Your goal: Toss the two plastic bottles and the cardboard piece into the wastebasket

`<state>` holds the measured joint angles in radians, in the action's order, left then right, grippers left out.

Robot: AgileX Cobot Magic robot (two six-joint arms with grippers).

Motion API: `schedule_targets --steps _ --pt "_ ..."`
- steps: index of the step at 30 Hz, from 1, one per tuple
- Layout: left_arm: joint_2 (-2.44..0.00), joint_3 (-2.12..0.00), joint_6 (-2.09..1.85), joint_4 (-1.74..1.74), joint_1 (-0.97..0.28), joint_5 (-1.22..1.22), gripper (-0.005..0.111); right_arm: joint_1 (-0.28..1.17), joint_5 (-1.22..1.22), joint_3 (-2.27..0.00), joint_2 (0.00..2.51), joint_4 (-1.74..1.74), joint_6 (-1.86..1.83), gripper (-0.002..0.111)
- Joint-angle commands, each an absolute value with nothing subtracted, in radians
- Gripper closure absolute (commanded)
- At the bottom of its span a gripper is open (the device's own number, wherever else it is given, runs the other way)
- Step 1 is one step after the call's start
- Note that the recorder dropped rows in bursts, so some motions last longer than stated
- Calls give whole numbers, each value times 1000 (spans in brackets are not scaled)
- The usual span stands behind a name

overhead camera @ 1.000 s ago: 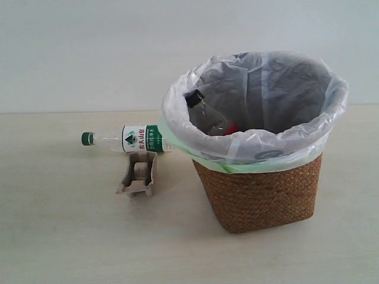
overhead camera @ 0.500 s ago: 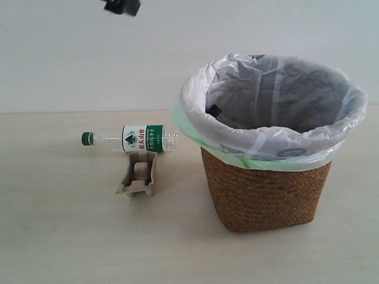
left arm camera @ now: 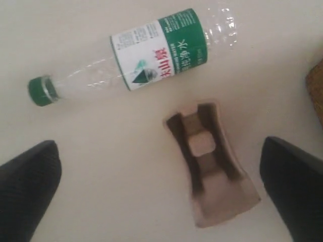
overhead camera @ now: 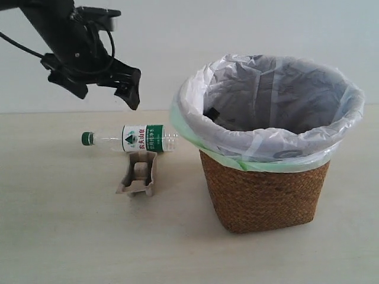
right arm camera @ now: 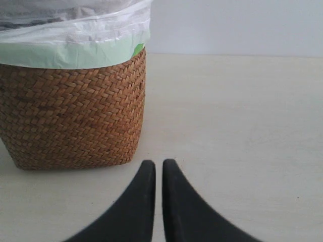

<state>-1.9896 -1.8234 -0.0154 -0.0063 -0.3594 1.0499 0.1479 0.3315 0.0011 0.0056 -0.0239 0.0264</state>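
Observation:
My left gripper grabs the cardboard piece (overhead camera: 138, 173) by its long sides next. Then it throws the cardboard piece into the wastebasket (overhead camera: 266, 198).
The green-capped bottle (overhead camera: 133, 139) lies on its side on the table, left of the wastebasket (overhead camera: 266, 198). Just in front of it rests the cardboard piece (overhead camera: 138, 173). My left gripper (overhead camera: 106, 97) hangs open above both, holding nothing. From the left wrist, the bottle (left arm camera: 146, 55) and cardboard piece (left arm camera: 212, 166) lie below the wide-open gripper (left arm camera: 159, 151). Of the red-label bottle only its black cap (overhead camera: 210, 110) shows inside the bag. My right gripper (right arm camera: 159, 164) is shut and empty, low on the table beside the wastebasket (right arm camera: 70, 121); the exterior view does not show it.
The crinkly white bag (overhead camera: 266, 136) with its green edge overhangs the basket rim. A brown sliver of the wastebasket (left arm camera: 315, 91) shows at the edge of the left wrist view. A plain pale wall stands behind the table (overhead camera: 71, 236).
The red-label bottle has slid deeper into the bag, leaving only its cap visible, and the basket shifted slightly. My left arm has come down into view, open, over the bottle and cardboard.

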Motion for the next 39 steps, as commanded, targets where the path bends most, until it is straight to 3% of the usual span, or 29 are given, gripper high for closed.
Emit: schedule_targets --steps 1,20,22,25,29,39 --pt "-2063 -1825 -38 -101 -359 1024 0 149 324 0 0 -32 23 106" --pt "-2348 -1825 -154 -250 -359 986 1 149 324 0 0 -32 23 106" --pt "-2356 -1825 -157 -247 -359 986 9 149 324 0 0 -32 23 106" --pt "-2360 -1825 -155 -247 -359 984 39 149 324 0 0 -32 23 106" --pt "-2360 -1835 -155 -247 -359 1027 103 149 324 0 0 -32 23 106" --pt "-2172 -1838 -109 -58 -359 1136 103 149 324 0 0 -32 23 106"
